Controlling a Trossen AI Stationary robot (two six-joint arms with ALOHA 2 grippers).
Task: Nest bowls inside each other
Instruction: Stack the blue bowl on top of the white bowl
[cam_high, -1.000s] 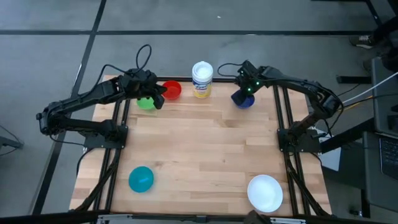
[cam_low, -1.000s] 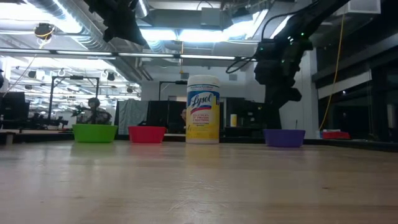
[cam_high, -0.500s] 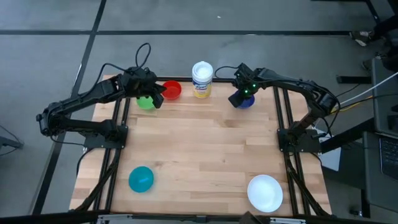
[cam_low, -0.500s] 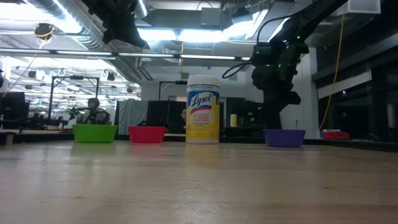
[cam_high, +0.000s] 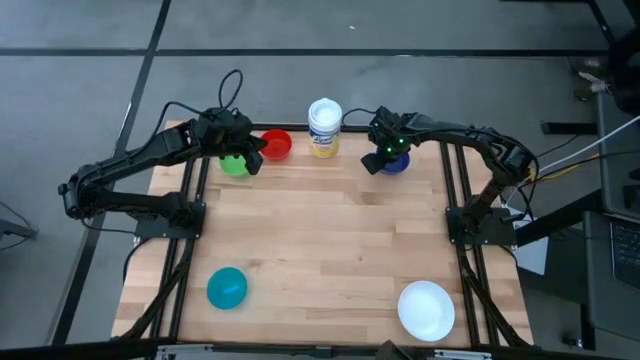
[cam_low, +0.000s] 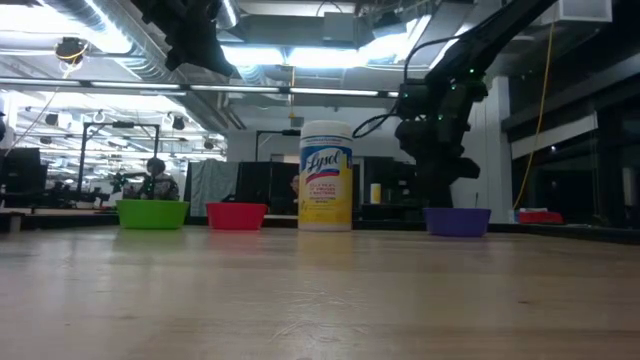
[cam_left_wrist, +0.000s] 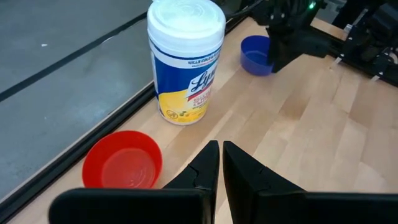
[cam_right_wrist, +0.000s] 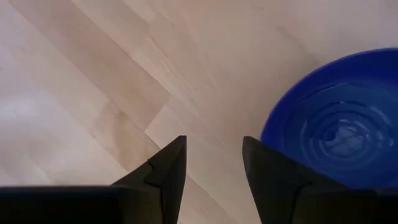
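The dark blue bowl needs to go inside the white bowl, so my right gripper should grab it by its rim (cam_right_wrist: 272, 118) next.
The dark blue bowl (cam_high: 395, 164) sits on its base at the table's far right. My right gripper (cam_right_wrist: 214, 155) is open and points down just left of that bowl's rim (cam_right_wrist: 273, 127), over bare wood, touching nothing. The red bowl (cam_high: 276, 145) and the green bowl (cam_high: 234, 166) stand at the far left. My left gripper (cam_left_wrist: 220, 165) hovers shut high above them and holds nothing. The cyan bowl (cam_high: 227, 287) rests near the front left, the white bowl (cam_high: 426, 309) near the front right.
A white cylindrical tub with a yellow label (cam_high: 325, 127) stands upright at the far edge between the red and dark blue bowls. The bare wooden table top (cam_high: 330, 240) stretches across the middle. Dark frame rails (cam_high: 460, 200) run along both sides.
My right gripper has gone down and toward the table's left, from above the dark blue bowl to just beside its left rim, turning a little about its own line. The bowls have stayed in place.
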